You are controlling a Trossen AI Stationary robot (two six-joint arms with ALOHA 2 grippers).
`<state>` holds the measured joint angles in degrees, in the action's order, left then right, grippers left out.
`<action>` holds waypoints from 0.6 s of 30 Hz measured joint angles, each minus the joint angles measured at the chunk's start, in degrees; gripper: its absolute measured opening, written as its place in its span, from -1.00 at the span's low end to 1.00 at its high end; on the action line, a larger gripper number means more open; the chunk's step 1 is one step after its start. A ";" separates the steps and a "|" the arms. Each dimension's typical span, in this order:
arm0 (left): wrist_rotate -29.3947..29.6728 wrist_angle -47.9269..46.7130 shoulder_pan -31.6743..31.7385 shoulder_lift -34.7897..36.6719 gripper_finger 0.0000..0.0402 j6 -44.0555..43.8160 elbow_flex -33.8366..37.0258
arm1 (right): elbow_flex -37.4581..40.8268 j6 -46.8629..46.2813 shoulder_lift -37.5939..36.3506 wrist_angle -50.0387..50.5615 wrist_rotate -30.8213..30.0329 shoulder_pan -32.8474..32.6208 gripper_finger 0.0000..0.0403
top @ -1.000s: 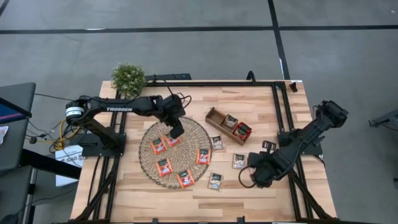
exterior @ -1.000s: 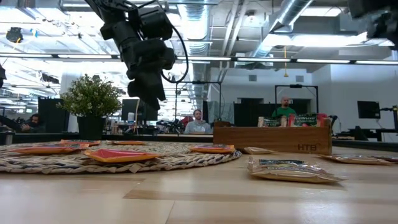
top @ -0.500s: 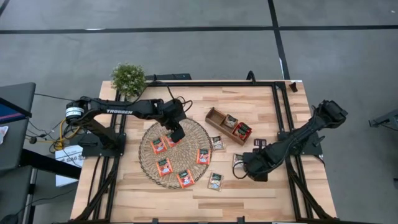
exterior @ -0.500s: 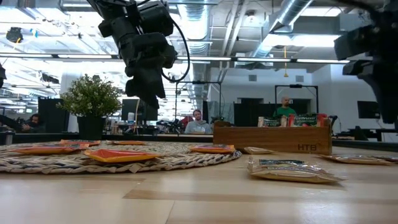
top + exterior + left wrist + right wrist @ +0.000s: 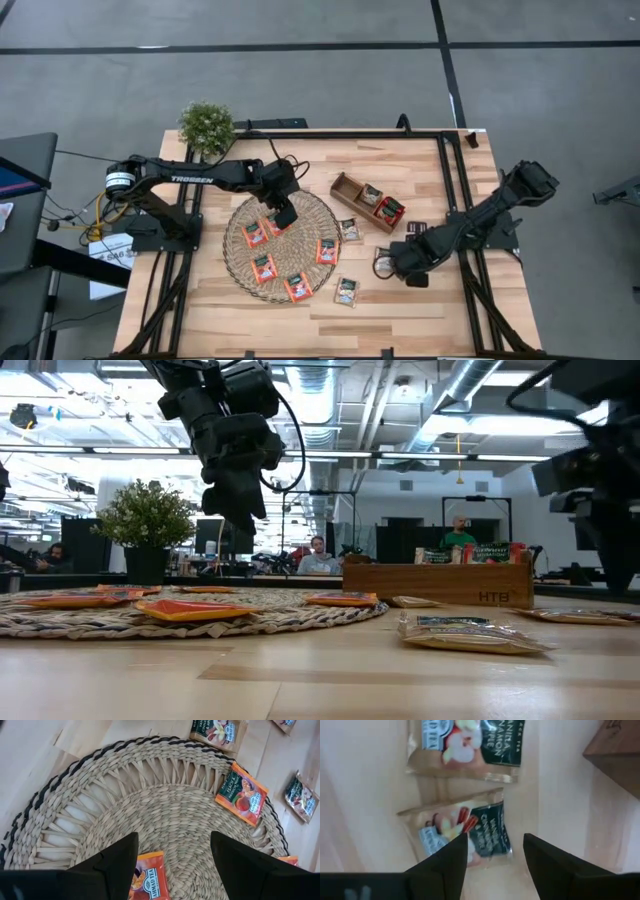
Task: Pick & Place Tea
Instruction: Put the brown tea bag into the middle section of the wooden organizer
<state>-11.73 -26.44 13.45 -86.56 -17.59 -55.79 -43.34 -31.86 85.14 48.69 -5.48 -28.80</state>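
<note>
My right gripper is to place the brown sachet in the wooden tray, so it should grab the sachet by its dark green label end next.
Several red-orange tea sachets lie flat on the round wicker mat. Brown sachets with dark green labels lie flat on the table to its right. My left gripper hangs open above the mat; a red-orange sachet lies below, between its fingers. My right gripper is open, low over a brown sachet that lies on the wood; the fingers stand over it, and I see no touch. A second brown sachet lies just beyond.
The brown wooden compartment tray stands at the mat's far right, holding a brown sachet and a red one; its corner shows in the right wrist view. A potted plant stands at the far left corner.
My right gripper has gone down and toward the table's left, from the right side to just over the brown sachet beside the mat. My left gripper has hardly moved above the mat. No sachet has moved.
</note>
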 joint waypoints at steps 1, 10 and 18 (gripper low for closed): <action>0.00 0.00 0.00 0.00 0.20 0.04 0.00 | 0.42 0.01 0.00 -0.60 0.23 0.51 -0.10; -0.02 0.00 0.00 0.00 0.20 0.20 0.00 | 4.08 0.90 -0.02 -5.41 1.61 4.39 -0.15; 0.00 0.00 0.00 0.00 0.20 0.60 0.00 | 5.02 1.03 -0.20 -6.72 2.59 4.92 -0.18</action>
<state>-11.73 -26.44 13.45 -86.56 -16.99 -55.79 -38.33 -30.83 84.95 41.97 -2.89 -23.88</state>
